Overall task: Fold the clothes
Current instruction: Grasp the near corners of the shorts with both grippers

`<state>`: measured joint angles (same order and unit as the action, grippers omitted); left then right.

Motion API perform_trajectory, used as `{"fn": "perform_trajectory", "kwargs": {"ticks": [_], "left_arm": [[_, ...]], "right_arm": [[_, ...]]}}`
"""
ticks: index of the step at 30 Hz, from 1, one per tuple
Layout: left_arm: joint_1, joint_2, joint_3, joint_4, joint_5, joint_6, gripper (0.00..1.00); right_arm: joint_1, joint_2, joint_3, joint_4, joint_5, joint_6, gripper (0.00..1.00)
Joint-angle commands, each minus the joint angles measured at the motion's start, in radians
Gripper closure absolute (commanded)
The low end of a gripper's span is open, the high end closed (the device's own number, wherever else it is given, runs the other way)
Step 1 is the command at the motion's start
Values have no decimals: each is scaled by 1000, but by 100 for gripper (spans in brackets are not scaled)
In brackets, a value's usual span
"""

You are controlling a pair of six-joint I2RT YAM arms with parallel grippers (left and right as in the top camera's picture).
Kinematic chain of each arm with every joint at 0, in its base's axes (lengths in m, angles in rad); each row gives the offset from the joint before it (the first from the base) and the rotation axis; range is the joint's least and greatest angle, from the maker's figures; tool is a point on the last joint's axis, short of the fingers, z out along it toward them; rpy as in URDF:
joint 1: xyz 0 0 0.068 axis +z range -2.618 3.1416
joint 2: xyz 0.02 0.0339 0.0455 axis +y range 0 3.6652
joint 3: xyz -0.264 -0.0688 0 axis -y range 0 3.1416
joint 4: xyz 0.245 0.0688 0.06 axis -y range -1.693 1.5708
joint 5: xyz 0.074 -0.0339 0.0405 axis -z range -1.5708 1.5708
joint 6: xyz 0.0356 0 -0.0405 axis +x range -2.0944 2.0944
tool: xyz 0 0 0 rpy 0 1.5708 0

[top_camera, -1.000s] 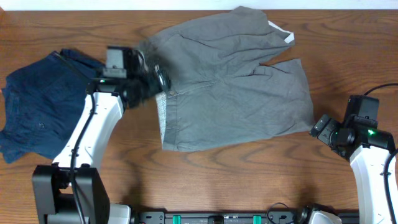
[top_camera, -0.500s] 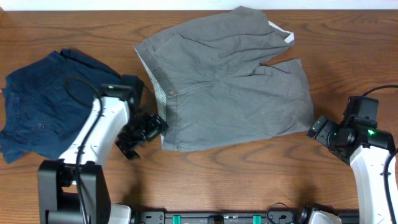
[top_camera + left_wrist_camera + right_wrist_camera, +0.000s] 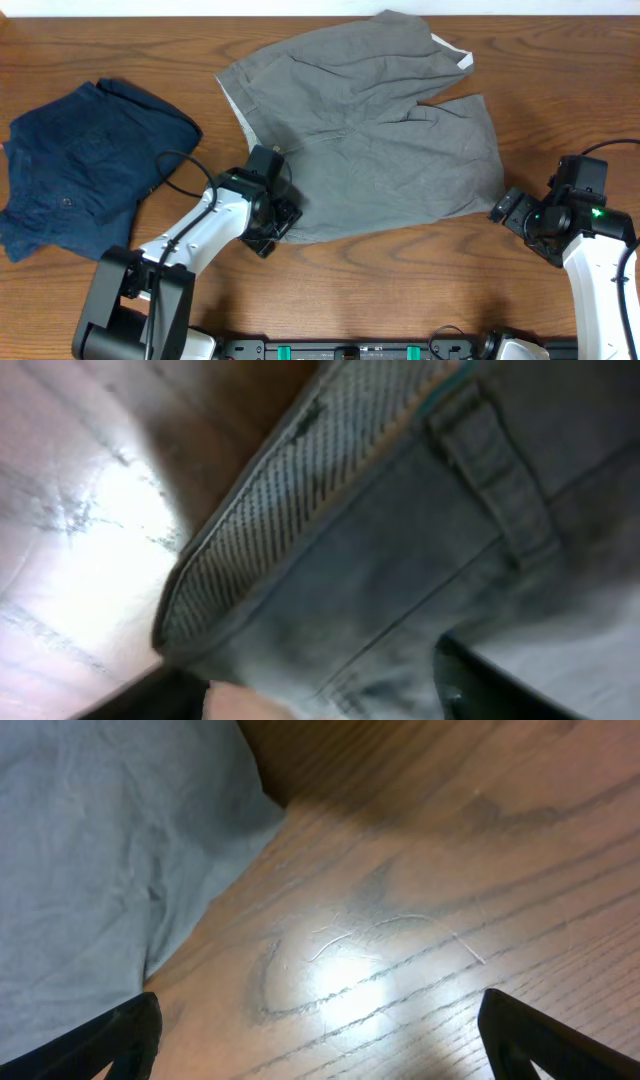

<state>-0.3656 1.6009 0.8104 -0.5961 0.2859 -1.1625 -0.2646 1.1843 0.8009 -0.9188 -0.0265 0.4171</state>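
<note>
I should next grab the near leg hem's corner of the olive-grey shorts with my right gripper, opposite the waistband corner. Then the shorts can be folded.
The olive-grey shorts (image 3: 370, 130) lie spread flat at the upper middle of the table, with the waistband on the left and a white patch at the top right. My left gripper (image 3: 278, 228) is at the waistband's lower left corner. In the left wrist view its fingers (image 3: 320, 695) are open on either side of the waistband fabric (image 3: 400, 560). My right gripper (image 3: 508, 208) is open and empty over bare wood, just beside the lower right leg hem. In the right wrist view the fingers (image 3: 320, 1030) are spread wide, with the hem (image 3: 100, 850) at the upper left. The dark navy garment (image 3: 80, 170) lies crumpled at the left.
The wooden table (image 3: 400, 290) shows bare wood in front of the shorts and between the two garments. The arm bases stand at the front left and front right. A black rail runs along the front edge.
My left gripper moved from the upper waistband down round to the waistband's lower left corner. The upper waistband corner now lies flat. My right gripper edged slightly left toward the hem.
</note>
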Motion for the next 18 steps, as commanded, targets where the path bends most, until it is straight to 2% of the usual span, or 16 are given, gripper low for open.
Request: {"fn": "perform_trajectory", "kwargs": {"ticks": [1, 3, 7, 8, 14, 18], "left_arm": [[-2, 0, -18, 12, -53, -65, 44], [-2, 0, -19, 12, -61, -74, 53], [-2, 0, -21, 1, -60, -72, 87], [-2, 0, -21, -9, -59, -69, 92], [-2, 0, -21, -89, -59, 3, 94], [-2, 0, -21, -163, -59, 11, 94]], "right_arm": [[-3, -6, 2, -6, -8, 13, 1], [-3, -6, 2, -12, -8, 13, 1], [-3, -6, 2, -33, -9, 18, 1], [-3, -6, 2, -42, -10, 29, 1], [-2, -6, -43, -29, -16, 60, 2], [-2, -5, -126, 72, -114, 77, 1]]}}
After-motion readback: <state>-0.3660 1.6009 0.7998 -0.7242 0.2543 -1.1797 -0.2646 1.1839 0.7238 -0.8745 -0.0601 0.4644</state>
